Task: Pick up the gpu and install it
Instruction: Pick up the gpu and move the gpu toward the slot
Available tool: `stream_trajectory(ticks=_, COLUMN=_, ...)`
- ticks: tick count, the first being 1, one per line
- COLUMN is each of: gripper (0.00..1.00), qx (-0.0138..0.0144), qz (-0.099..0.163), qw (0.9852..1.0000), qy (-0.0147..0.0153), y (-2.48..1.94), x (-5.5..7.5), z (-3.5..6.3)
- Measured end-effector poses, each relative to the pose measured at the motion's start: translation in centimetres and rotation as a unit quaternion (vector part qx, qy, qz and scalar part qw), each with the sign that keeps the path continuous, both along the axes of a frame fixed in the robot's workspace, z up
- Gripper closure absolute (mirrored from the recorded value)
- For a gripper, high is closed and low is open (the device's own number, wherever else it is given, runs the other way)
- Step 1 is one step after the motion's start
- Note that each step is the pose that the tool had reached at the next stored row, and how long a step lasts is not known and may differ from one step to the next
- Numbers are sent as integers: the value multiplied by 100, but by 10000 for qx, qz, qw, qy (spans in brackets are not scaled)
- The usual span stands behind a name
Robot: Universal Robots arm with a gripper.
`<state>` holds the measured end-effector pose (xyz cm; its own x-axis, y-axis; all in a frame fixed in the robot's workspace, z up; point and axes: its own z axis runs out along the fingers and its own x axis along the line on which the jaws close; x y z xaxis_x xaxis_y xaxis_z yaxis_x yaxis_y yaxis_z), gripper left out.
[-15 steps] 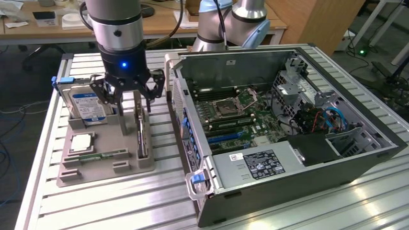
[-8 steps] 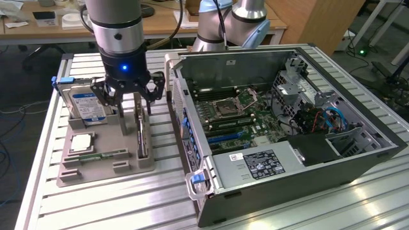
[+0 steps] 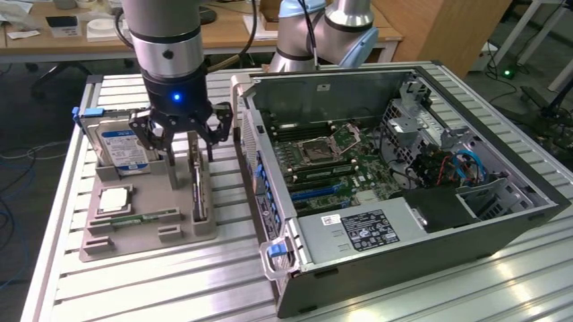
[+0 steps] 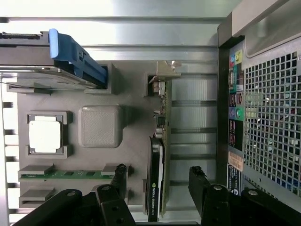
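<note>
My gripper needs to grab the GPU next by its flat black shroud (image 3: 198, 191), with one finger on the shroud and the other on the back of the circuit board, because bare components stick out near the bracket.
The gpu (image 3: 198, 193) is a thin dark card standing on edge in a slot of the grey holder tray (image 3: 134, 241). In the wrist view the gpu (image 4: 159, 150) runs lengthwise between my two fingers, its silvery bracket at the far end. My gripper (image 3: 188, 147) hangs open just above the card. The fingertips (image 4: 197, 181) straddle the gpu with a gap on each side and do not touch it. The open computer case (image 3: 501, 221) lies to the exterior view's right, its green motherboard (image 3: 345, 168) exposed.
On the tray stand a silver hard drive with a blue-white label (image 3: 121, 144), a square processor (image 3: 112, 200) and a green memory stick (image 3: 143, 218). The case's rear panel (image 4: 263, 117) sits close beside the gpu. My own arm's base (image 3: 313, 33) stands behind the case.
</note>
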<state>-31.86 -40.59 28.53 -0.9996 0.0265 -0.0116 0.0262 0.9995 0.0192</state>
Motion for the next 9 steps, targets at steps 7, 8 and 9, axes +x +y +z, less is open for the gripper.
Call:
stream_trajectory(ticks=7, gripper=35, qx=0, qz=0, qw=10000, qy=-1, y=-1, x=4, z=-25)
stream_trajectory(ticks=8, gripper=35, qx=-1, qz=2, qw=10000, qy=1, y=-3, x=10, z=-29)
stream_trajectory(ticks=9, gripper=35, qx=-1, qz=1, qw=10000, qy=3, y=-3, x=19, z=-33)
